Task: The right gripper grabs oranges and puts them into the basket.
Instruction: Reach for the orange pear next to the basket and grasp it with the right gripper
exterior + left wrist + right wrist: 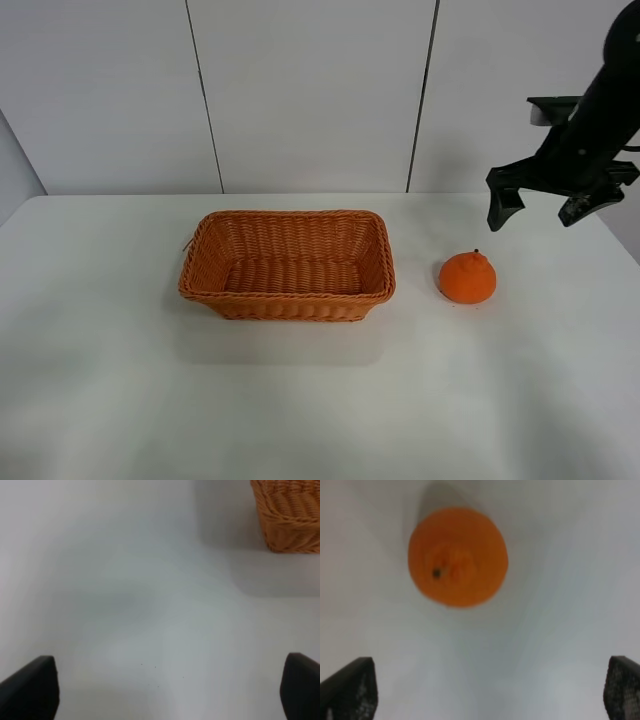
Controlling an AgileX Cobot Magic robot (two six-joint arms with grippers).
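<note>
My right gripper grabs the orange by the knob on its top (pixel 477 254) next, to put the orange into the wicker basket (pixel 287 264).
A round orange (pixel 467 277) with a knob and a dark stem on top sits on the white table, to the right of the wicker basket (pixel 287 264). The basket has nothing in it. My right gripper (pixel 540 205) hangs open and empty in the air behind and to the right of the orange. The right wrist view looks down on the orange (pixel 457 557), with the gripper's (pixel 490 692) two fingertips (pixel 350 689) wide apart. My left gripper (pixel 170 687) is open over bare table; a corner of the basket (pixel 290 515) shows in its view. The left gripper is out of the exterior view.
The white table (pixel 300 400) runs up to a white panelled wall (pixel 300 90) behind. The table's right edge lies near the right arm.
</note>
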